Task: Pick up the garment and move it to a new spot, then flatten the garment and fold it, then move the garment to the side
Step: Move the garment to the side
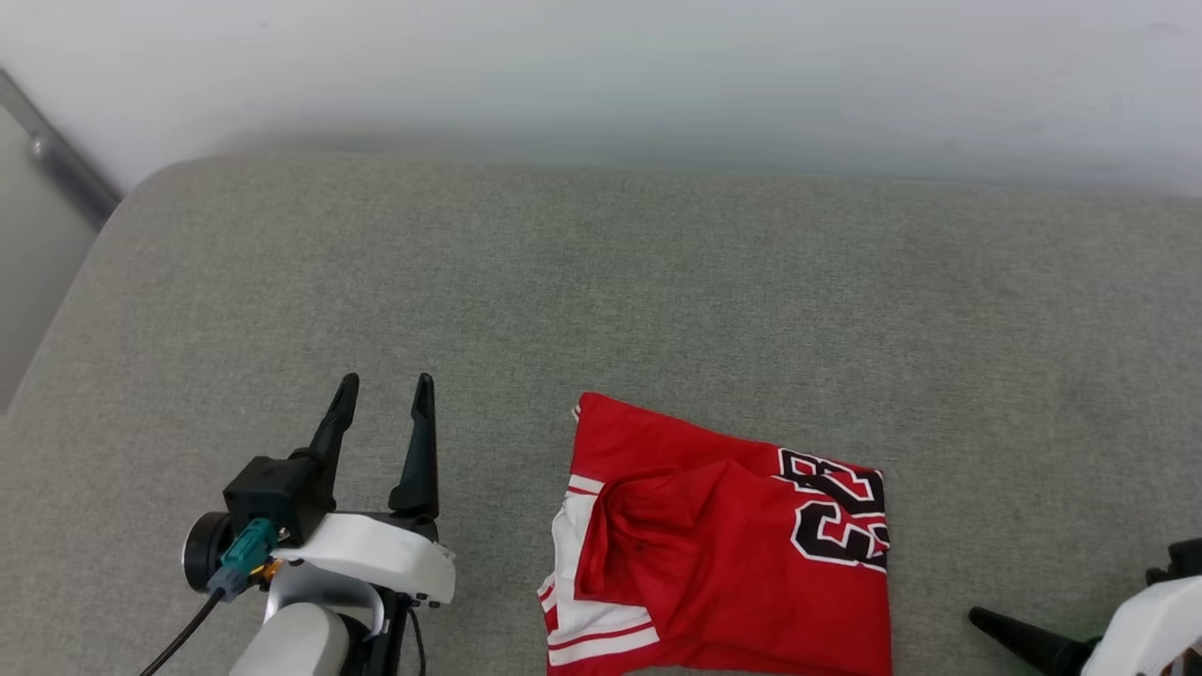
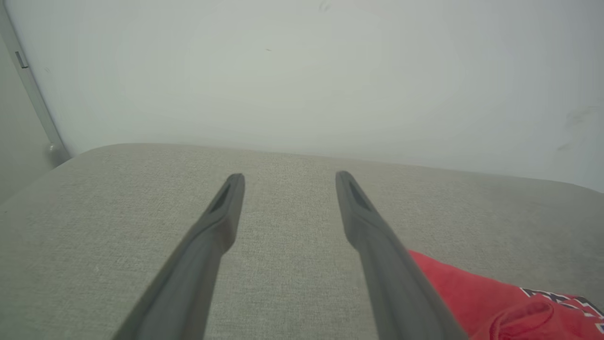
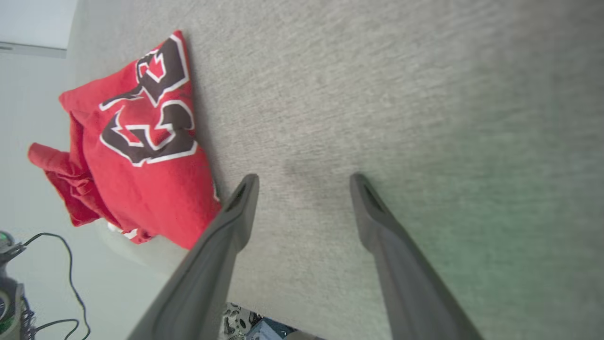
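My right gripper grabs the folded garment [image 1: 721, 563] by its lettered edge [image 1: 876, 516] next, to move the garment to the side.
The garment [image 1: 723, 545] lies folded into a rough square on the grey cushion near its front edge, red with a black white-outlined "23" on top and white striped sleeve trim at its left side. It also shows as a red corner [image 2: 476, 293] low right in the left wrist view and as a red bundle [image 3: 141, 141] in the right wrist view. My left gripper [image 1: 385, 387] stands open to the garment's left, holding nothing, apart from the cloth. My right gripper [image 3: 304, 182] is open over bare cushion beside the garment; one dark finger [image 1: 1019, 637] pokes in at the lower right.
The grey fabric surface [image 1: 601, 282] stretches wide behind and around the garment. A pale wall [image 1: 601, 66] rises behind it. A metal rail [image 1: 56, 150] runs at the far left corner. A black cable [image 3: 66, 264] hangs below the cushion's edge in the right wrist view.
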`<state>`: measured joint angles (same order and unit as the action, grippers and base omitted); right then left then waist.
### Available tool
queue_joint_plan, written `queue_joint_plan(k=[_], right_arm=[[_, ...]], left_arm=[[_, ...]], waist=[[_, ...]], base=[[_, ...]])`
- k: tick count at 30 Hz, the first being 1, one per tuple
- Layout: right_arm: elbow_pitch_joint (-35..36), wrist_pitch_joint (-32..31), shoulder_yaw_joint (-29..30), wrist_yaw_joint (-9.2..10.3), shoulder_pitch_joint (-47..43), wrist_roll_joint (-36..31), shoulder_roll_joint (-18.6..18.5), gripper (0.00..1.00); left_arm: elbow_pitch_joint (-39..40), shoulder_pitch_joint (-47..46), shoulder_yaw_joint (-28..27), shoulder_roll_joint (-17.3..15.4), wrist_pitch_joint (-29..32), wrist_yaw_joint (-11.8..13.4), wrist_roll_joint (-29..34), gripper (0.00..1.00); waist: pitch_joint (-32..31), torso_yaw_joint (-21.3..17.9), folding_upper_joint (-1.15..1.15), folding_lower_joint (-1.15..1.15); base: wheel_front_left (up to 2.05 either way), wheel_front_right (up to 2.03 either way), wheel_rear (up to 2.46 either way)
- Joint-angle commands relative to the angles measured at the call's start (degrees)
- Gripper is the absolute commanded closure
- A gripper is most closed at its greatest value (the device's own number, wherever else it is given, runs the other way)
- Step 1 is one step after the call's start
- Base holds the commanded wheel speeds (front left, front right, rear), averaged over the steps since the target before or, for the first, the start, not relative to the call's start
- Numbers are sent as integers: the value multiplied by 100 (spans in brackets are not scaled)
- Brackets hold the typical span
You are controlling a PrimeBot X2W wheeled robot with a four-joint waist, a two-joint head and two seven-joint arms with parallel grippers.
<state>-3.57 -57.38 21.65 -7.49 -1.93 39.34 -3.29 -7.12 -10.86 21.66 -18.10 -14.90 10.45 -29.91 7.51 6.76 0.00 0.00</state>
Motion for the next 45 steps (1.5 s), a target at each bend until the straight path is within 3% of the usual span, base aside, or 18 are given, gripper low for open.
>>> queue_joint_plan(k=[1,10,15,16,17,18,19,23,30,36,45], right_arm=[[-35,-53,-63,0,52,86,51,0],[-934,121,-1045,4,517,1560,73,0],[-1350,412,-1387,4,886,1750,75,0],[-1427,461,-1429,4,950,1770,75,49],[-1467,487,-1493,4,995,1745,77,68],[-1500,511,-1529,4,1035,1697,77,96],[-1511,550,-1558,4,1071,1660,73,100],[-1366,704,-1702,1,1163,1472,-80,100],[-868,996,-2268,1,1176,768,-683,100],[-469,1046,-2817,1,1478,-331,-1464,100],[-403,933,-2749,1,1899,-1164,-1887,100]], left_arm=[[-3,-75,2,33,-33,-39,36,0],[-124,-259,-103,212,-39,-199,189,0],[-184,-303,-153,293,-40,-283,269,0],[-195,-305,-164,308,-40,-299,289,0],[-207,-306,-175,325,-40,-322,308,0],[-220,-304,-187,337,-40,-333,314,0],[-232,-298,-203,347,-40,-341,329,0],[-282,-173,-265,381,-41,-358,385,0],[-284,24,-344,352,-40,-409,447,0],[-163,160,-389,332,-32,-411,473,0],[131,36,-283,315,-15,-422,573,0]], waist=[[103,116,0,0],[342,280,0,0],[373,301,0,0],[370,304,0,0],[364,309,0,0],[356,315,0,0],[342,317,0,0],[221,277,0,0],[-95,-47,0,0],[-235,-652,0,0],[108,-1630,0,0]], base=[[0,0,0],[0,0,0],[0,0,0],[0,0,0],[0,0,0],[0,0,0],[0,0,0],[0,0,0],[0,0,0],[0,0,0],[0,0,0]])
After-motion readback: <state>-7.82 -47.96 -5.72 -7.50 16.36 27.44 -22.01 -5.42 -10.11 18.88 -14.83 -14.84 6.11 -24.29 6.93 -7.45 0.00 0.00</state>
